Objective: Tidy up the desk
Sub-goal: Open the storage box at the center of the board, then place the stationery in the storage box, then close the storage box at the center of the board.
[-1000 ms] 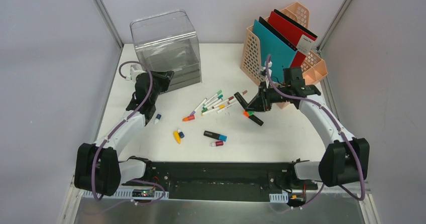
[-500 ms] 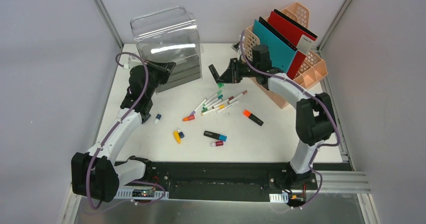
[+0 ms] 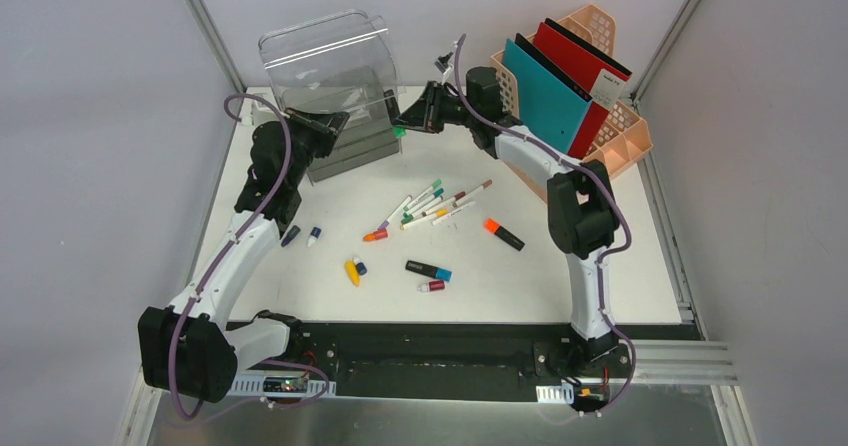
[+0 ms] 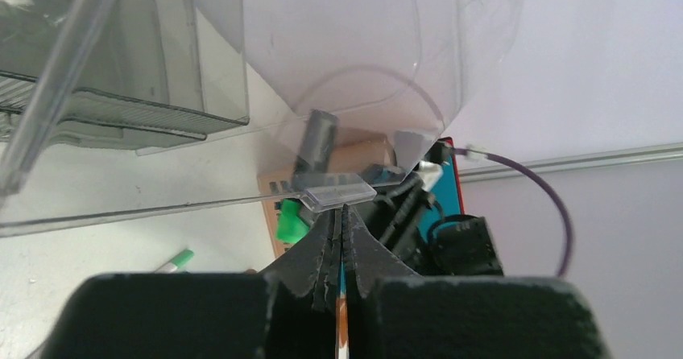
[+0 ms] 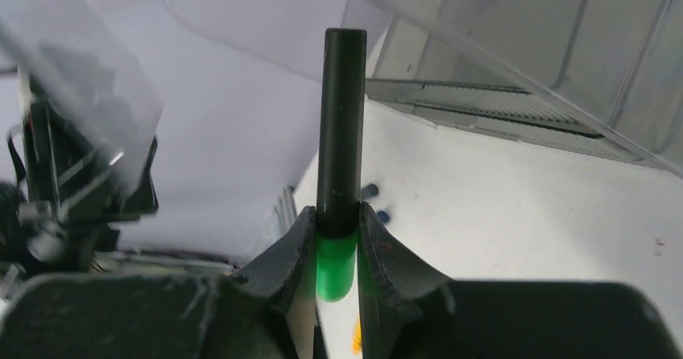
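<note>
The black marker stays in my right gripper from here until it lies over the box's shelf, as the marker's body is at the box's side edge.
The white desk carries a clear box at the back left. Its clear front flap is raised and tilted. My left gripper is shut, its tips pinched at the flap's small clear tab. My right gripper reaches to the box's right front corner. It is shut on a black marker by the marker's green cap, and the black barrel points toward the box opening. The green cap shows just beside the box.
A peach file rack with teal and red folders stands at the back right. Several thin markers lie mid-desk, with an orange-capped highlighter, a yellow one, a black-and-blue one and small blue bottles. A black rail runs along the front.
My right arm swung from beside the file rack across to the clear box, carrying the green-capped marker. My left gripper stayed shut at the flap and raised it.
</note>
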### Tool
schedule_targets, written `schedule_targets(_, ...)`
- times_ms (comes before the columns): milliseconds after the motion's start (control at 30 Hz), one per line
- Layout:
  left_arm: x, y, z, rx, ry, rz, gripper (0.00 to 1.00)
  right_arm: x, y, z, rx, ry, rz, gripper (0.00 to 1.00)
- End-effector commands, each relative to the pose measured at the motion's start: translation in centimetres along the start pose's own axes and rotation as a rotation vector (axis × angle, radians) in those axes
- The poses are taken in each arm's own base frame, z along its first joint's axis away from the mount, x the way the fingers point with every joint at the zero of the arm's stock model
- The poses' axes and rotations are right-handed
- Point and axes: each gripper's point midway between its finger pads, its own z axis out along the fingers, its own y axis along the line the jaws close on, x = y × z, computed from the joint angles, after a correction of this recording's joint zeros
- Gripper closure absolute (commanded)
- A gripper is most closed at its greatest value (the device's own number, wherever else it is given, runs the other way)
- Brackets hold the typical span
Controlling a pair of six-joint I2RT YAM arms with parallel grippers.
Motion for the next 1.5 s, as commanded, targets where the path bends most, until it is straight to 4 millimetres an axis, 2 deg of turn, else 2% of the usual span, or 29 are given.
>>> schedule_targets(0,-2.2,-5.5,-0.5,0.148,-0.055,0.001,1.0,-4.1,0.9,1.7,0.006,-0.141,0.235,1.0)
schedule_targets(233,-2.6,-6.6,-0.5,0.172,-0.062,-0.011,1.0,-7.3,1.0,3.6,-0.002,-0.236,0.305,1.0)
schedule_targets(300,-2.6,-6.5,-0.5,0.17,-0.062,-0.014,1.0,-7.9,0.3,4.1,0.039,-0.262,0.323,1.0)
schedule_targets(400,-2.6,-6.5,-0.6,0.171,-0.062,-0.016,1.0,-7.5,-1.3,4.7,0.16,-0.275,0.373,1.0)
schedule_targets(533,-2.5,-6.5,-0.6,0.169,-0.061,-0.015,1.0,-5.7,-1.3,5.5,0.221,-0.21,0.431,1.0)
schedule_targets(567,-2.5,-6.4,-0.6,0.169,-0.061,-0.016,1.0,-5.5,-1.3,5.6,0.224,-0.204,0.434,1.0)
schedule_targets(600,-2.5,-6.4,-0.6,0.168,-0.06,-0.016,1.0,-6.2,-2.1,5.7,0.264,-0.261,0.457,1.0)
schedule_targets(700,-2.4,-6.4,-0.6,0.167,-0.059,-0.019,1.0,-6.5,-1.7,6.3,0.269,-0.302,0.521,0.88)
schedule_targets(867,-2.4,-6.3,-0.7,0.166,-0.058,-0.025,1.0,-6.4,-1.2,7.0,0.259,-0.307,0.528,0.52)
schedule_targets(967,-2.4,-6.3,-0.8,0.163,-0.056,-0.026,1.0,-6.4,-1.4,7.1,0.264,-0.309,0.519,0.38)
schedule_targets(1167,-2.5,-6.6,-1.1,0.168,-0.058,-0.025,1.0,-6.3,-1.1,6.8,0.212,-0.286,0.499,0.32)
schedule_targets(1300,-2.5,-6.6,-1.3,0.168,-0.059,-0.021,1.0,-6.9,0.7,5.9,0.113,-0.277,0.44,0.31)
schedule_targets(1367,-2.5,-6.5,-1.4,0.168,-0.059,-0.019,1.0,-6.7,2.7,5.1,0.029,-0.24,0.374,0.31)
schedule_targets(1467,-2.5,-6.4,-1.5,0.168,-0.059,-0.018,1.0,-5.8,3.5,3.9,-0.005,-0.193,0.315,0.33)
